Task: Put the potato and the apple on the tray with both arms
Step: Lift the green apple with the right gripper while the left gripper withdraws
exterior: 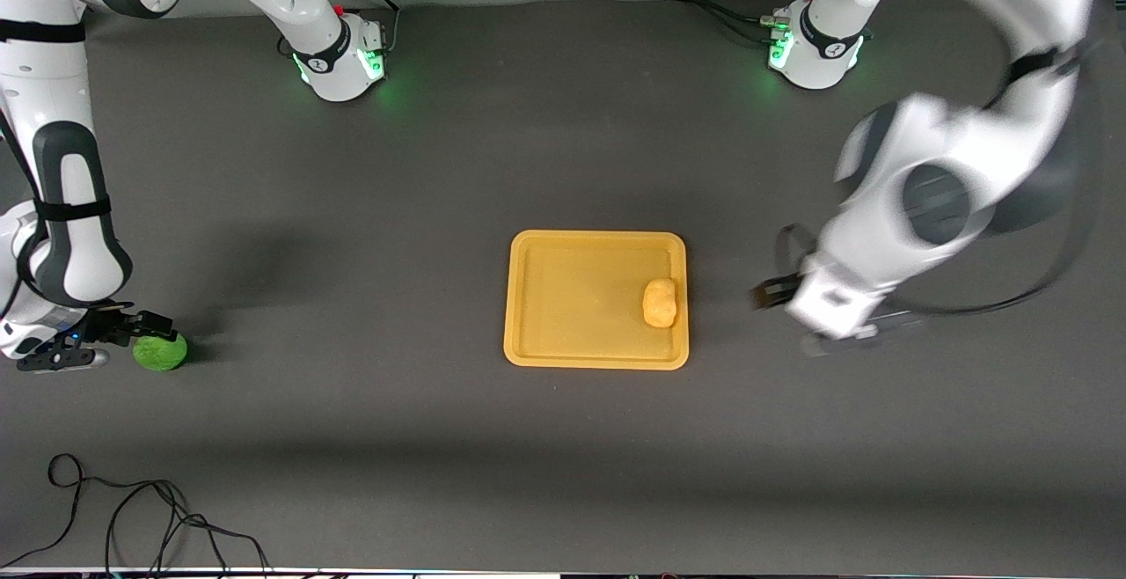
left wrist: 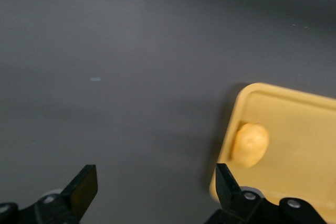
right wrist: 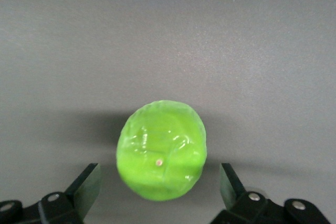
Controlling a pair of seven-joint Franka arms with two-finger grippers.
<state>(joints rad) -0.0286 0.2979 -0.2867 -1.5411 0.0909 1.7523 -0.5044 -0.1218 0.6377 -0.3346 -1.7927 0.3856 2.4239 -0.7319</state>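
Observation:
The green apple (exterior: 160, 352) needs to go on the yellow-orange tray (exterior: 563, 297), so my right gripper will next take hold of the apple by its round sides.
The yellow-tan potato (exterior: 660, 303) lies on the yellow-orange tray (exterior: 563, 297), by the rim toward the left arm's end. My left gripper (exterior: 796, 319) hangs open and empty over bare table beside that end of the tray. In the left wrist view, its fingers (left wrist: 84, 187) frame dark table, with the tray (left wrist: 299, 124) and potato (left wrist: 250, 144) off to one side. The green apple (exterior: 160, 352) sits on the table at the right arm's end. My right gripper (exterior: 114, 341) is low beside it. In the right wrist view the apple (right wrist: 161, 149) sits partly between the open fingers (right wrist: 86, 182), untouched.
A loose black cable (exterior: 132, 517) lies on the table near the front camera at the right arm's end. The two green-lit arm bases (exterior: 343, 60) (exterior: 814, 47) stand along the edge farthest from the front camera.

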